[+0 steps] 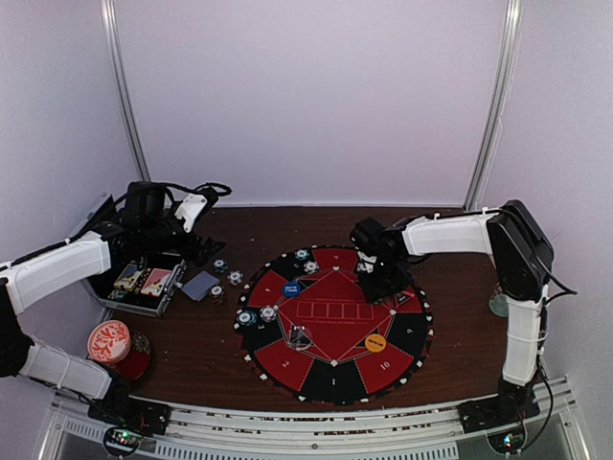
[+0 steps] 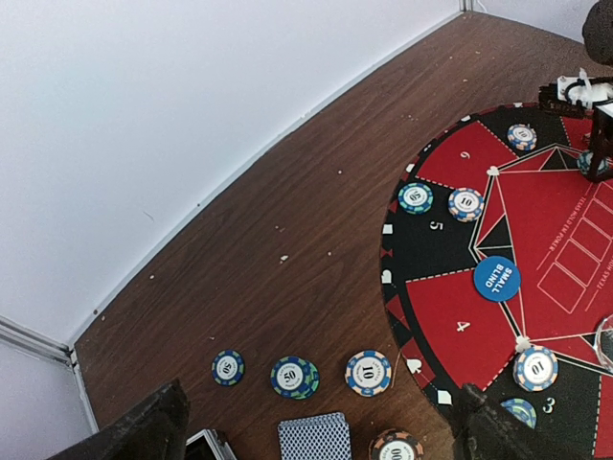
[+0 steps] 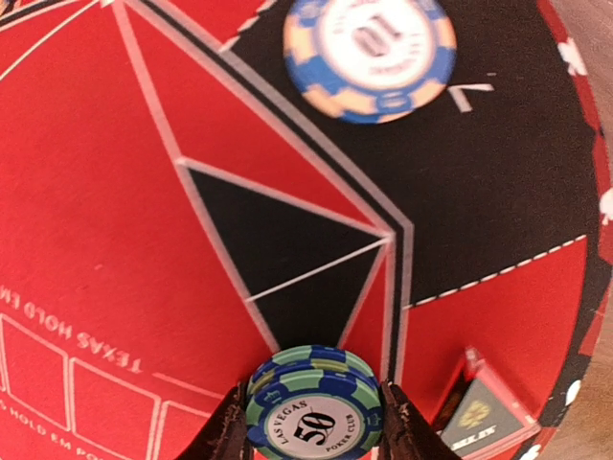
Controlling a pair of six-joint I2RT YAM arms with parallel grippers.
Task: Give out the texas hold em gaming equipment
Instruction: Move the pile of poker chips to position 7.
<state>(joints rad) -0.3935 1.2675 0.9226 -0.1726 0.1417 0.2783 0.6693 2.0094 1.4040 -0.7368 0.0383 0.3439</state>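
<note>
My right gripper should keep holding the chips and move about 8 cm outward and about 4 cm to the right before letting go, so that they reach the free black field beside the blue-and-peach chip [image 3: 369,53]. It's too early to let go now, because the chips are hanging by the black triangle.
My right gripper [image 1: 381,281] hangs over the far right of the round red-and-black mat [image 1: 287,364], shut on a small stack of green-and-blue "50" poker chips [image 3: 314,407] just above a black triangle. A blue-and-peach "10" chip [image 3: 369,53] lies farther out on the mat. My left gripper [image 2: 323,395] is open and holds nothing, above loose chips [image 2: 294,377] and a blue-backed card deck [image 2: 314,436] on the wood left of the mat. The blue button [image 2: 497,279] and orange button [image 1: 375,341] lie on the mat with several other chips [image 2: 465,204].
An open metal case [image 1: 144,283] sits at the left under my left arm. A red-and-white patterned disc [image 1: 109,340] lies near the front left. A small boxed item [image 3: 484,410] rests on the mat close to my right fingers. White walls close the back.
</note>
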